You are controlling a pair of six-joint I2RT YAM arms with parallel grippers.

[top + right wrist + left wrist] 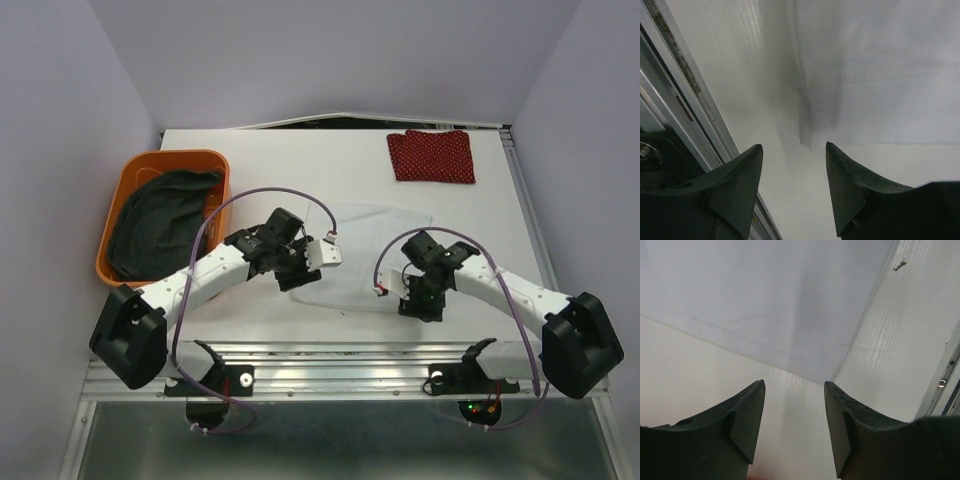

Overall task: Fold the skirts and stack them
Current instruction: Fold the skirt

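Note:
Next, the left gripper grabs the white skirt's near corner (294, 296) (828, 376) on the basket side, to fold the skirt's near edge over.
The white skirt (365, 245) lies spread flat in the middle of the table. My left gripper (300, 278) hangs over its near left corner, my right gripper (420, 303) over its near right corner. In the left wrist view the left gripper (794, 386) is open and empty, just short of the white skirt's (780, 300) corner. The right gripper (794, 148) is open too, with the white skirt's (880, 60) hemmed corner just beyond its tips. The red skirt (431, 156) lies folded at the back right. The dark grey skirt (160, 222) is bunched in a basket.
An orange basket (118, 195) stands at the left of the table (270, 160). A metal rail (340, 355) runs along the near edge, close to both grippers, and shows as the rail (675, 80) in the right wrist view. Walls close in on both sides.

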